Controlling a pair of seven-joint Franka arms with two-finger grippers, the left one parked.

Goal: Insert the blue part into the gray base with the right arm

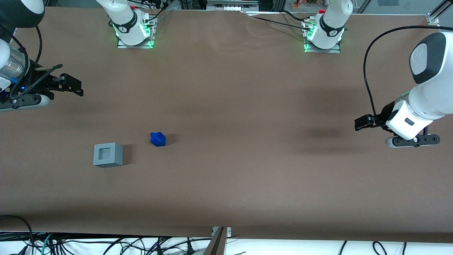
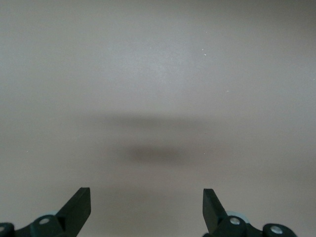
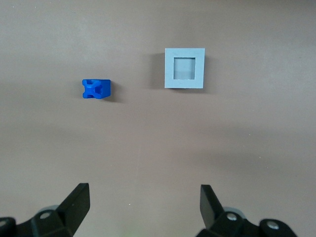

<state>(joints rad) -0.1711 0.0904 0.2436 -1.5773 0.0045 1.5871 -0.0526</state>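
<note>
I should next use my right gripper to grab the blue part by its notched end (image 1: 155,136). Its plain square end then stays free to go into the gray base's hole (image 1: 104,153).
The blue part (image 1: 158,139) lies on the brown table, beside the gray base (image 1: 108,154) and a little farther from the front camera than it. The base stands upright with its square recess facing up and empty. Both show in the right wrist view, the blue part (image 3: 96,89) and the gray base (image 3: 184,68) apart from each other. My right gripper (image 1: 72,86) hangs open and empty above the table at the working arm's end, farther from the front camera than both objects. Its fingers are spread wide (image 3: 144,202) with only bare table between them.
Two arm bases (image 1: 133,30) (image 1: 324,33) are bolted at the table edge farthest from the front camera. Cables (image 1: 106,244) hang below the table's near edge. The brown table (image 1: 247,159) stretches wide toward the parked arm's end.
</note>
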